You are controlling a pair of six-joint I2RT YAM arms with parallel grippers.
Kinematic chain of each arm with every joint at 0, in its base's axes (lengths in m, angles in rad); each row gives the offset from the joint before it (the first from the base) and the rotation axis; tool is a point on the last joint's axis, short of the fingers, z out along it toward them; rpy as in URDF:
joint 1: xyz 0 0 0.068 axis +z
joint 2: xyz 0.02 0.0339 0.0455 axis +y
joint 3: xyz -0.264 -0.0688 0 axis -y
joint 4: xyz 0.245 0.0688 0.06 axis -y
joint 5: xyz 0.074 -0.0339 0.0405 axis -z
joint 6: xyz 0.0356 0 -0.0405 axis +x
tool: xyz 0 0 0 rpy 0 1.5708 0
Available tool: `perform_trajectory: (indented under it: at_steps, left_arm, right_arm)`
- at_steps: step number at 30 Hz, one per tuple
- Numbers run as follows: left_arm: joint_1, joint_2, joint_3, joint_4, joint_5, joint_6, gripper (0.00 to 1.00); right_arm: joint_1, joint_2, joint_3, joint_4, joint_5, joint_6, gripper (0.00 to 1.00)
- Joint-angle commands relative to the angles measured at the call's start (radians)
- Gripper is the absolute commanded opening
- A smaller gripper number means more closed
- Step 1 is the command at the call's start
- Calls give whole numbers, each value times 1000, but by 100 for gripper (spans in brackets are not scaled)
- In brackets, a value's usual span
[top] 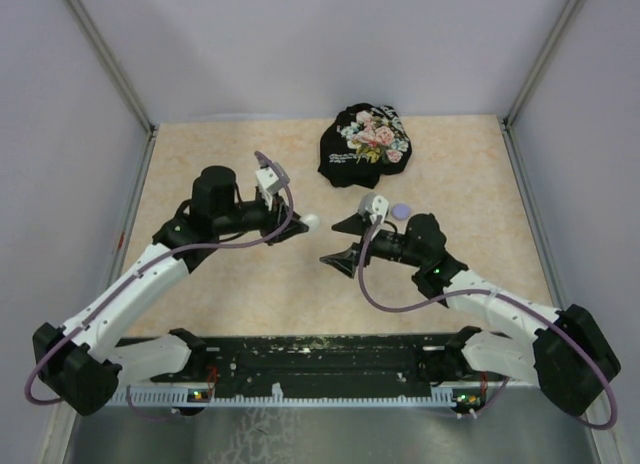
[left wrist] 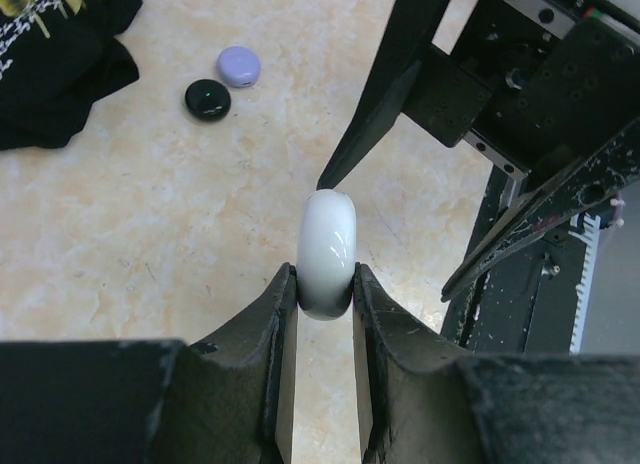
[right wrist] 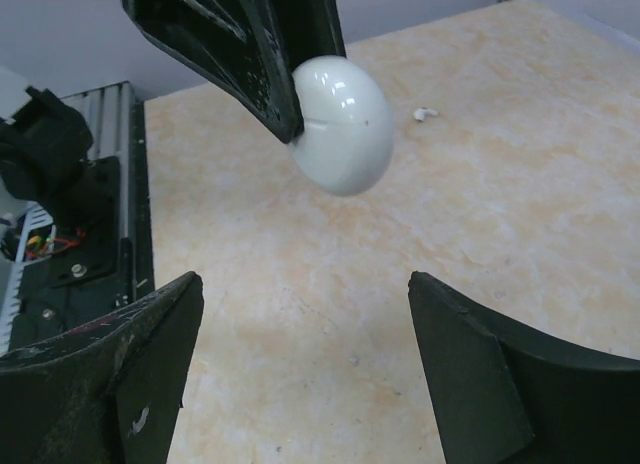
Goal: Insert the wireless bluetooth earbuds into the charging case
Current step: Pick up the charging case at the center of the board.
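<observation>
I should next grab the charging case (right wrist: 345,124) by its base (right wrist: 350,161) with my right gripper. The seam then stays free, so the lid can open for putting in the earbuds.
My left gripper (left wrist: 325,276) is shut on a glossy white round charging case (left wrist: 328,249), held on edge above the table near its middle (top: 308,223). The case's lid is shut, with a thin seam showing across the case (right wrist: 345,124) in the right wrist view. My right gripper (right wrist: 305,284) stands open just short of the case, facing it, with nothing between its fingers (top: 338,244). One tiny white earbud (right wrist: 426,113) lies on the table beyond the case. Other earbuds are out of view.
A black floral cloth (top: 365,144) lies at the back of the table. A lavender puck (left wrist: 239,65) and a black puck (left wrist: 207,100) sit beside it, near the right arm. The black base rail (top: 320,354) runs along the near edge.
</observation>
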Motion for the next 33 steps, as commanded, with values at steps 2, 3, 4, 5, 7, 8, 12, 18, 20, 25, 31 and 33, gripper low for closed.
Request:
perform_trajectory:
  at_steps: [2, 3, 4, 5, 7, 8, 12, 18, 20, 25, 31, 33]
  left_arm:
    - [-4, 26, 76, -69, 163, 128, 0]
    - [-5, 32, 84, -81, 189, 149, 0]
    - [-5, 37, 92, -94, 206, 168, 0]
    - [-5, 43, 100, -105, 221, 184, 0]
    - [-5, 55, 113, -128, 242, 218, 0]
    - [-5, 58, 120, -138, 250, 229, 0]
    - [-5, 67, 128, -152, 284, 254, 0]
    - [-6, 72, 127, -164, 305, 271, 0]
    - [-8, 72, 128, -164, 309, 271, 0]
    - [-8, 65, 127, -161, 314, 268, 0]
    - [-9, 58, 121, -152, 312, 262, 0]
    - [-9, 52, 119, -146, 310, 259, 0]
  right_arm:
    - [-48, 14, 113, 20, -250, 8, 79]
    - [-53, 19, 120, 31, -265, 15, 78]
    - [-56, 28, 129, 41, -275, 26, 75]
    - [-56, 37, 140, 44, -285, 29, 73]
    - [-56, 62, 168, 38, -316, 33, 70]
    - [-56, 76, 182, 29, -331, 32, 69]
    - [-56, 110, 210, 45, -377, 47, 63]
    - [-56, 132, 239, 36, -411, 46, 49]
    - [-56, 139, 241, 40, -419, 50, 44]
    - [-56, 156, 237, 39, -426, 54, 35]
    - [-56, 181, 237, 43, -446, 65, 15]
    - [-56, 189, 237, 46, -457, 69, 9]
